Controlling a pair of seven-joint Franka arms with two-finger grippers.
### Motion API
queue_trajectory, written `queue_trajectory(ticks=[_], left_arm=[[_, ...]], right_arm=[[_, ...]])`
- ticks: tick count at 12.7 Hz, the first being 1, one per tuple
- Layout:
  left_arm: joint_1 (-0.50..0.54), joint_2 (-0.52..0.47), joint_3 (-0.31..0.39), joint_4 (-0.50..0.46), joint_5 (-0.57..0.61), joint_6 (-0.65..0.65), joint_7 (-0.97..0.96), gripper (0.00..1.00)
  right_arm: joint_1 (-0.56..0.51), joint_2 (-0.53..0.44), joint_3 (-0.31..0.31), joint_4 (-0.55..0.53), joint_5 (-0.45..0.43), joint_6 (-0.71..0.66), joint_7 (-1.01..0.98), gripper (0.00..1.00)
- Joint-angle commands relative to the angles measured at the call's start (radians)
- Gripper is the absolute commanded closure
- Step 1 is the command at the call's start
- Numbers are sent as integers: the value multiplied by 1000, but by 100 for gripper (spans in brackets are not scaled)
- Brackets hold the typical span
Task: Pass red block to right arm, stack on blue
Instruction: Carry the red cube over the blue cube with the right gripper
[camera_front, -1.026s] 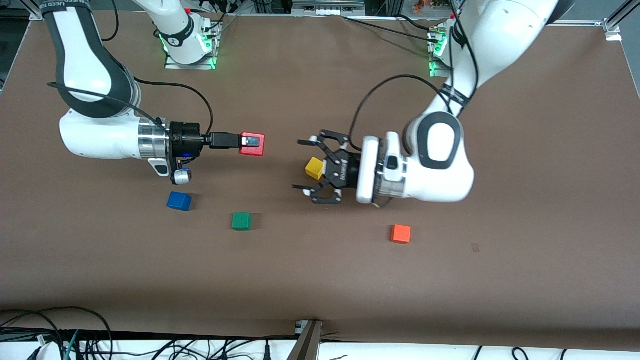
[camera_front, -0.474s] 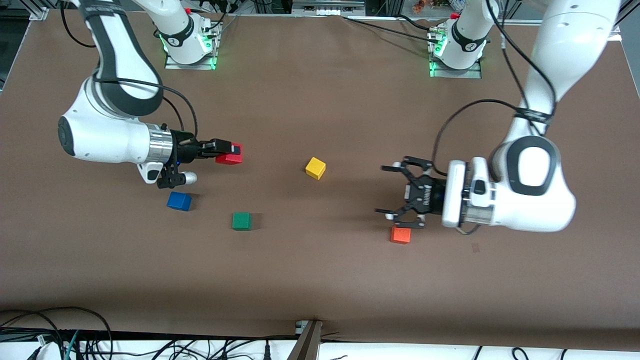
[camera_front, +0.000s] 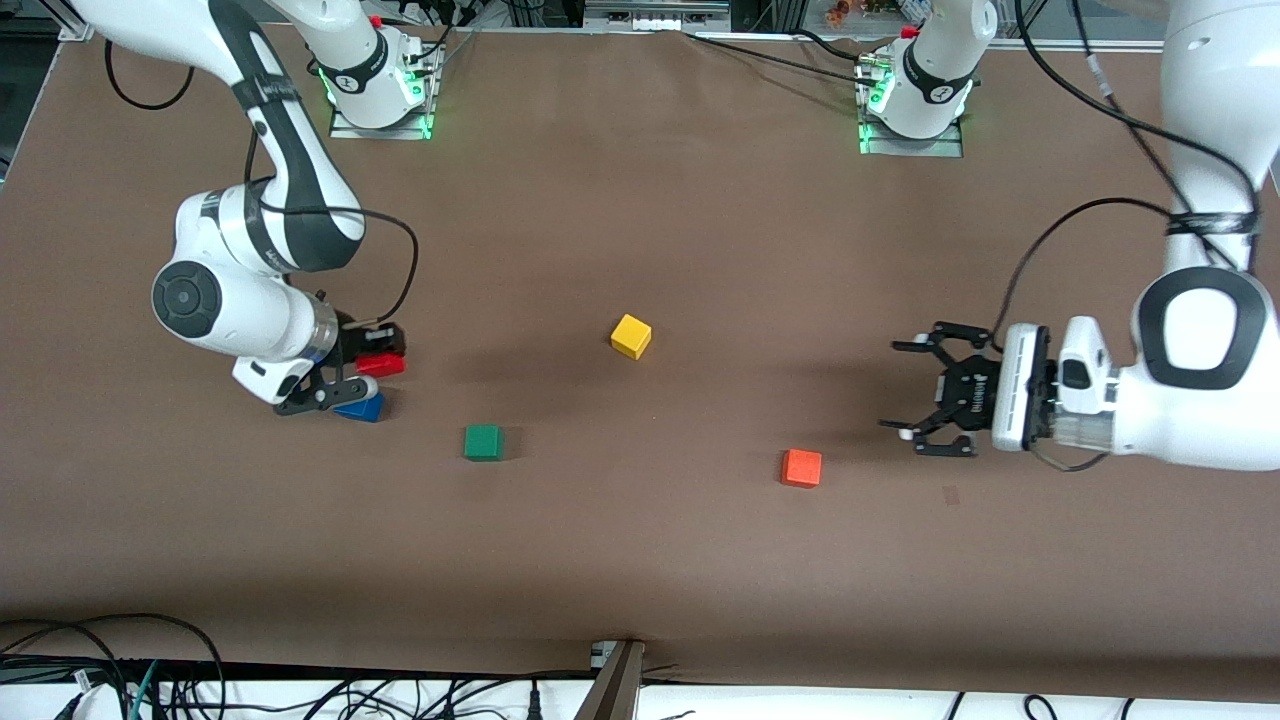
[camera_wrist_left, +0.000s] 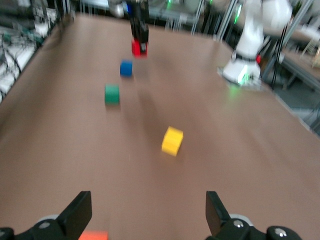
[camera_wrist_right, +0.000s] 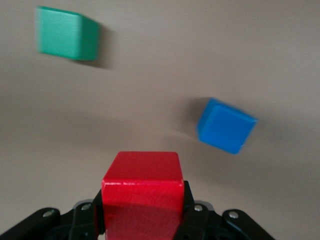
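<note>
My right gripper should lower the red block about 7 cm and move it about 6 cm across, over the blue block, before it opens. The red block hangs above and short of the blue block, so it would miss if I opened now.
My right gripper (camera_front: 381, 362) is shut on the red block (camera_front: 381, 365) and holds it in the air just above and beside the blue block (camera_front: 364, 408), which is partly hidden by the wrist. In the right wrist view the red block (camera_wrist_right: 142, 192) sits between the fingers, with the blue block (camera_wrist_right: 225, 126) on the table a little off to one side. My left gripper (camera_front: 908, 398) is open and empty, high over the table toward the left arm's end, near the orange block (camera_front: 801, 467). Its fingers (camera_wrist_left: 77, 215) are spread wide.
A green block (camera_front: 483, 441) lies beside the blue one, toward the table's middle. A yellow block (camera_front: 631, 335) lies at mid-table. Cables run along the table's front edge.
My right gripper has swung down and toward the blue block with the red block in it. My left gripper has drawn back toward the left arm's end, staying open.
</note>
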Motion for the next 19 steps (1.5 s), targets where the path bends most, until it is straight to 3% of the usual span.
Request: queue_trajectory(ticks=[1, 4, 7, 10, 13, 16, 17, 18, 19], left_arm=[[18, -152, 36, -15, 234, -48, -155, 0], [21, -260, 88, -17, 466, -56, -314, 0], [23, -287, 131, -20, 554, -72, -426, 0], [18, -356, 126, -31, 673, -90, -592, 0], [20, -375, 121, -23, 697, -130, -669, 0], [18, -378, 116, -15, 683, -167, -871, 0], [20, -386, 116, -15, 680, -167, -960, 0], [18, -390, 113, -15, 680, -165, -1064, 0], [18, -399, 113, -15, 678, -165, -1133, 0]], right_arm=[[-5, 24, -43, 5, -85, 97, 10, 91], [-8, 77, -63, 5, -88, 175, 11, 91], [-10, 105, -64, 0, -89, 192, 11, 91], [-14, 113, -64, -1, -89, 194, 11, 90], [-16, 116, -70, -6, -89, 194, 8, 89], [-14, 124, -69, -7, -89, 191, 11, 82], [-14, 124, -70, -9, -89, 189, 11, 46], [-16, 131, -70, -7, -88, 189, 11, 0], [-22, 131, -70, -7, -88, 189, 11, 0]])
